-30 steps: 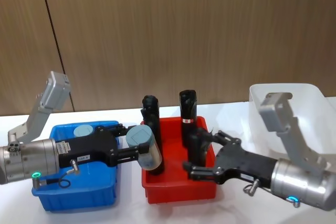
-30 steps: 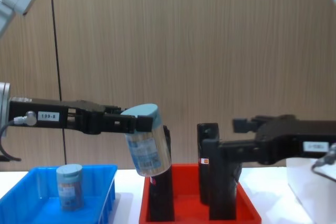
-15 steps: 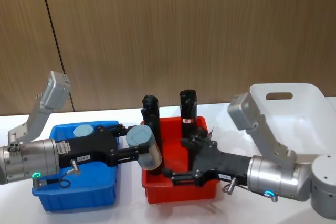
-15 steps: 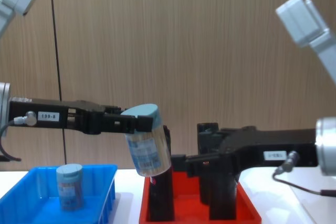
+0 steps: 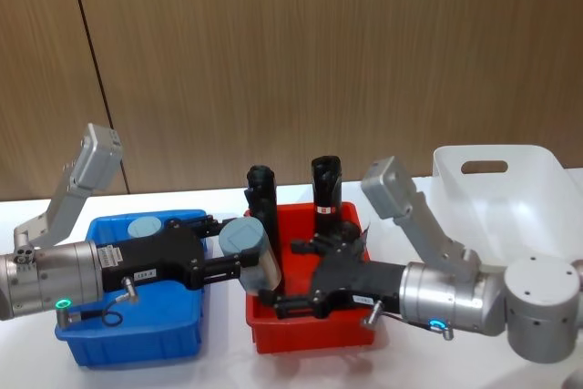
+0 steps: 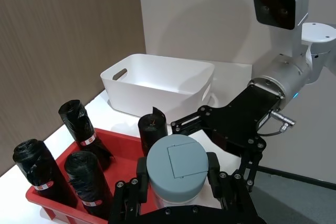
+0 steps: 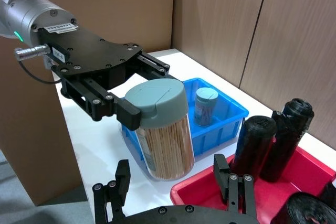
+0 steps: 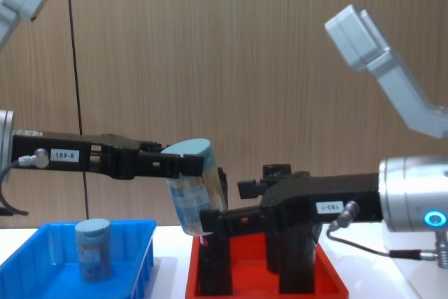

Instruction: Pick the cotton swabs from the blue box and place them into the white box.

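Observation:
Next, my right gripper needs to take hold of the tilted jar by its lower body (image 5: pixel 262 280) to place the cotton swabs into the white box (image 5: pixel 496 202).
A cotton swab jar (image 5: pixel 250 252) with a pale blue lid hangs tilted in the air between the blue box (image 5: pixel 137 339) and the red tray. My left gripper (image 5: pixel 232 245) is shut on it just below the lid. Another cotton swab jar (image 5: pixel 146 227) stands upright in the blue box. My right gripper (image 5: pixel 288 276) is open and reaches in from the right over the red tray. Its fingers (image 7: pixel 122 181) stand on either side of the held jar's (image 7: pixel 164 129) lower body, close to it and apart from it. The white box (image 5: pixel 510 198) stands at the far right.
A red tray (image 5: pixel 310 330) between the two boxes holds several tall black rolls (image 5: pixel 326 193), right under and behind my right gripper. A wood-panelled wall closes the back. The white table shows in front of the trays.
My right arm has swung left from beside the white box, across the red tray, up to the held jar, fingers open. The left gripper and jar have stayed put.

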